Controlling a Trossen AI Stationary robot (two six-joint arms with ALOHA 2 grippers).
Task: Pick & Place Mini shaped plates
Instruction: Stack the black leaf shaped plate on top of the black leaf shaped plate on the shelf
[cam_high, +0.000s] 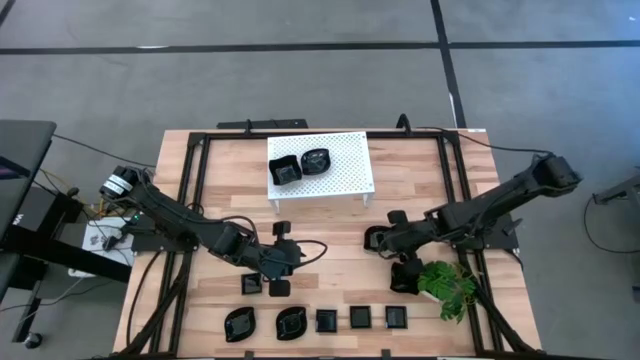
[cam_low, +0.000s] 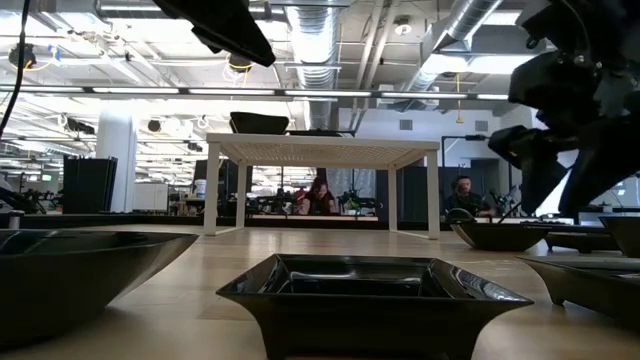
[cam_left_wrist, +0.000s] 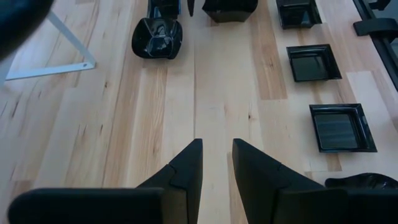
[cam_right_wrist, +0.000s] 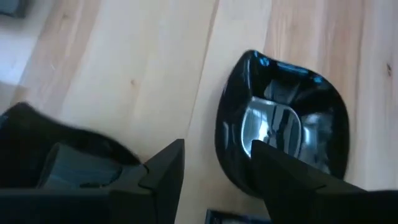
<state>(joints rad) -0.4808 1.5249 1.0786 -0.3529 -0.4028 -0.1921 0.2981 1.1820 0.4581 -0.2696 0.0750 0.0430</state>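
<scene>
The robot's right gripper should next bring the rounded black plate to the left gripper, so it should grab that plate by its rim (cam_right_wrist: 219, 144).
Several glossy black mini plates lie in a row (cam_high: 326, 320) along the table's near edge, and two more sit on the white perforated rack (cam_high: 335, 160). A rounded black plate (cam_high: 374, 238) rests flat on the wood at right centre. My right gripper (cam_high: 388, 240) is open just above it; in the right wrist view one finger (cam_right_wrist: 292, 177) stands over the plate's rim (cam_right_wrist: 283, 130) and the other (cam_right_wrist: 165, 171) over bare wood. My left gripper (cam_high: 298, 254) is open and empty over bare wood at the table's middle; it also shows in the left wrist view (cam_left_wrist: 217, 155).
A green leafy plant (cam_high: 448, 285) stands at the near right, close to my right arm. One small black plate (cam_high: 252, 285) lies beside my left gripper. The rack's legs stand on the far middle of the table. Black frame rails run along both table sides.
</scene>
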